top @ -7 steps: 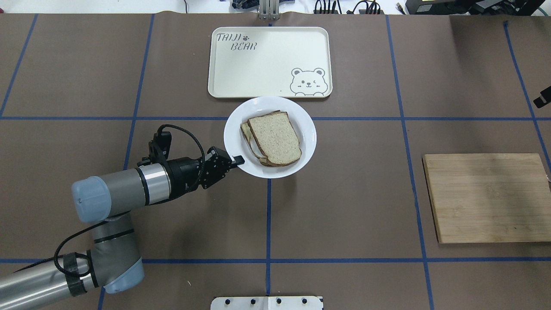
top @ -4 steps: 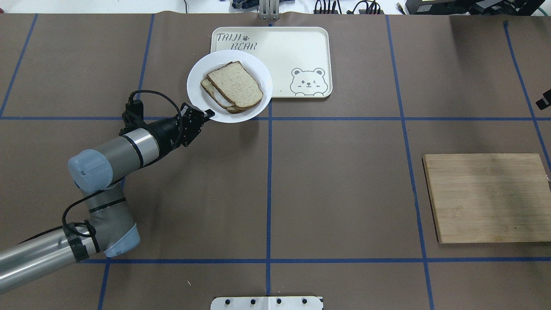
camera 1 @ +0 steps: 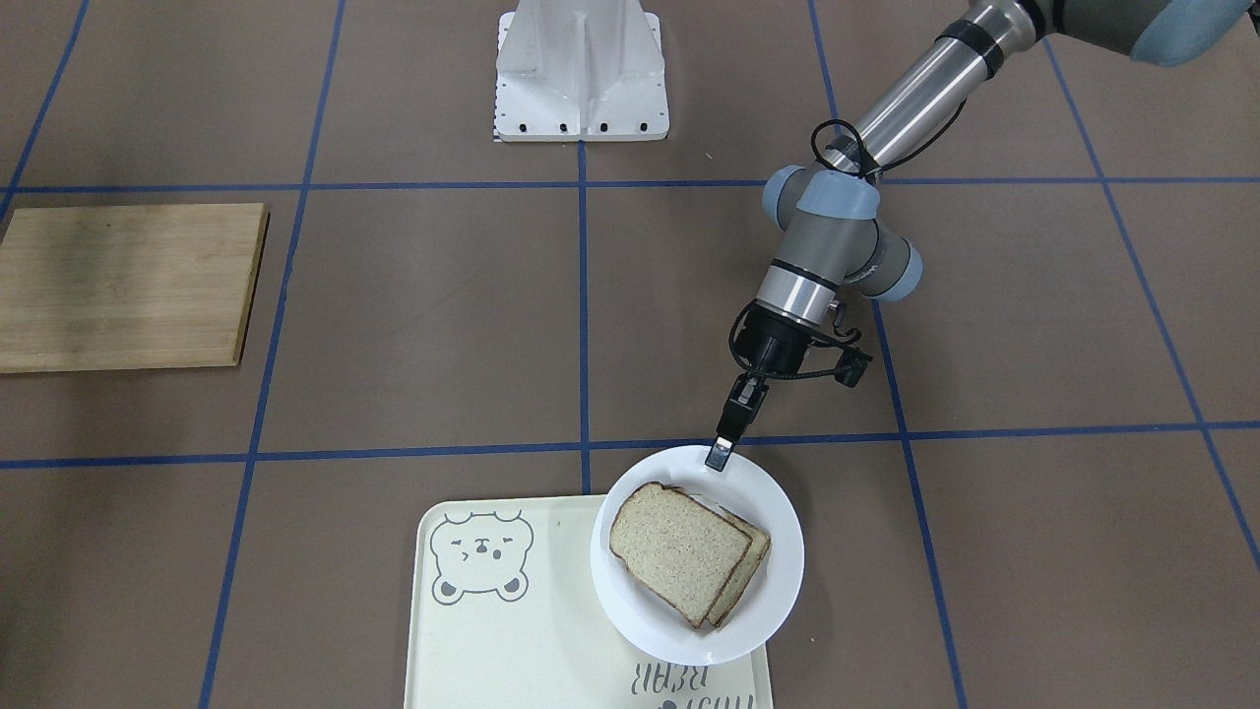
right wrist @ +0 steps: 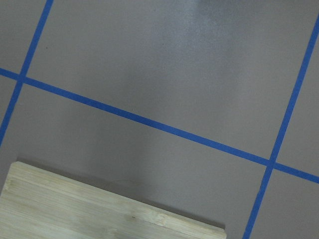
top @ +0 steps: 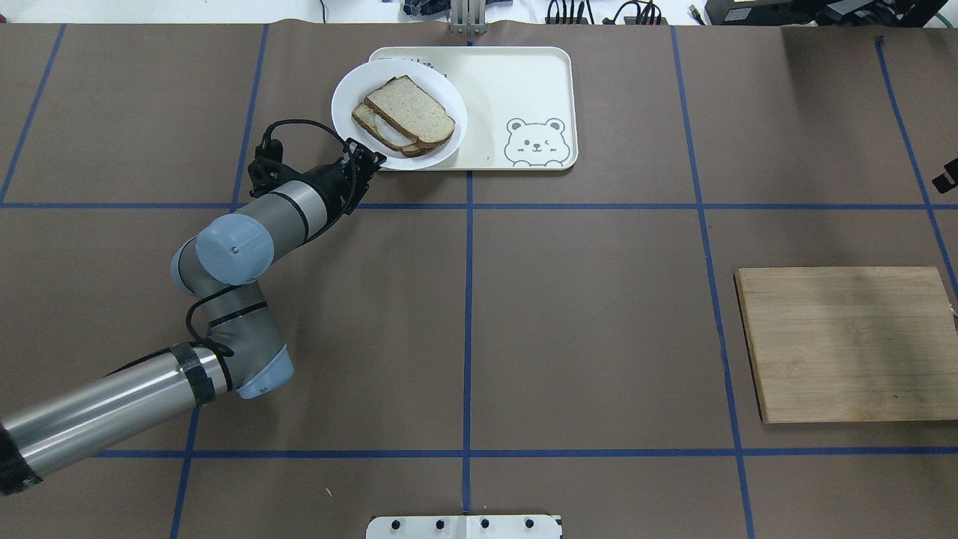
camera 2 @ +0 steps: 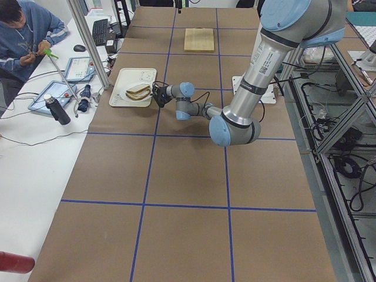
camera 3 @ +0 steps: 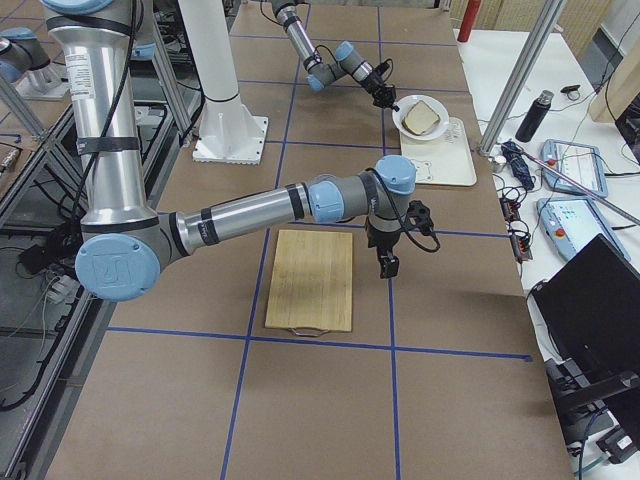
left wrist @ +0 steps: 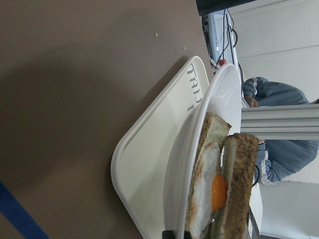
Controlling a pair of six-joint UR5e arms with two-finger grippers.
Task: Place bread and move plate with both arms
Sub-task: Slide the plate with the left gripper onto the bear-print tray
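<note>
The white plate's held rim [camera 1: 675, 459] overhangs the cream tray's top edge [camera 1: 520, 500]. The plate should go about 4 cm farther in over the tray and about 1 cm lower next, before my left gripper releases it.
The white plate [top: 346, 105] is over the left part of the cream bear tray [top: 516, 90], partly past its left edge. On it the plain bread [top: 410, 111] lies on top of a slice with a fried egg [left wrist: 218, 191]. My left gripper [top: 376, 159] is shut on the plate's near rim, as the front view [camera 1: 719, 455] also shows. In the left wrist view the plate's rim [left wrist: 199, 149] looks slightly above the tray [left wrist: 144, 164]. My right gripper [camera 3: 387, 266] hangs over bare table beside the cutting board; I cannot tell whether it is open or shut.
A wooden cutting board [top: 849, 344] lies on the table's right side. The robot's white base plate [camera 1: 581, 74] sits at the near middle. A person and loose gear are on a side bench [camera 2: 53, 100] beyond the tray.
My left arm has carried the plate with the bread away from the table's middle, first far and left, then over the tray's left part. The right arm has barely moved.
</note>
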